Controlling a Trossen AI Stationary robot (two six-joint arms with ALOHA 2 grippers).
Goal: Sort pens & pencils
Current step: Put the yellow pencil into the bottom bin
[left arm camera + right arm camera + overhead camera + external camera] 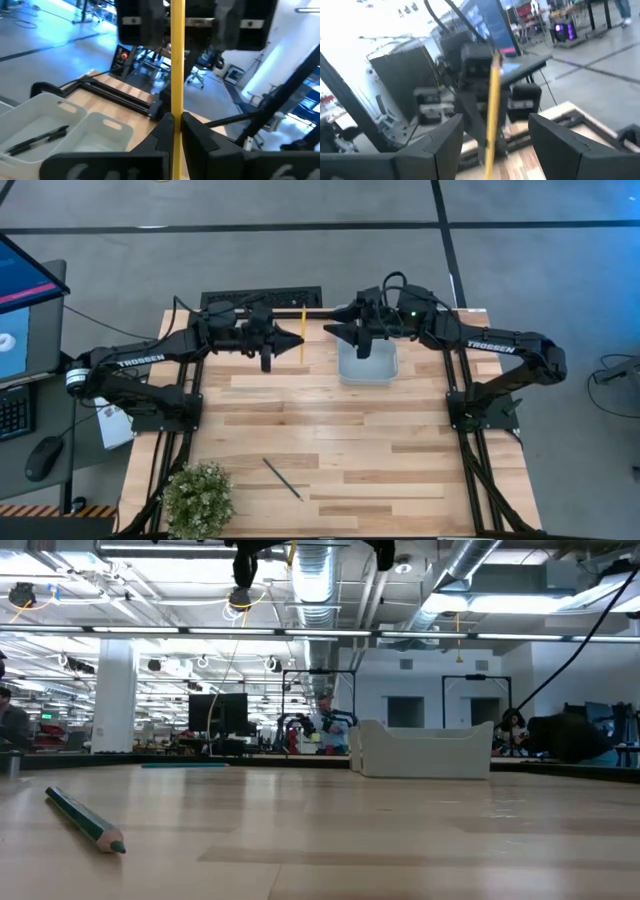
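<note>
The yellow pencil still needs to go into the white bin (367, 363). My right gripper should next grip it by its body behind the pencil's sharpened tip (303, 330) to sort it there.
A yellow pencil (303, 330) is up in the air over the table's far side, held by my left gripper (298, 338), which is shut on it. My right gripper (332, 321) faces it from the right, open. Its two fingers (445, 145) stand just short of the pencil (492, 105), not touching it. A white two-part bin (367, 363) stands under the right gripper, and black pens (35, 140) lie in one compartment. A dark stick (282, 478) lies flat on the near table; in the low view it is dark green with a sharpened tip (85, 820). A light blue pencil shows in the low view, lying on the far left of the table. My left gripper pinches the yellow pencil between its two fingers (162, 132), at a point (177, 107) partway along the shaft. The fingers come level from the table's left and lie across the pencil. The pencil is lifted clear of the table, with its length running from near to far.
A small potted plant (198, 498) sits at the table's near left corner. A black slotted plate (262, 298) lies at the far edge. Bare wood stretches across the middle of the table (340, 430). A monitor, keyboard and mouse stand off the table's left side.
</note>
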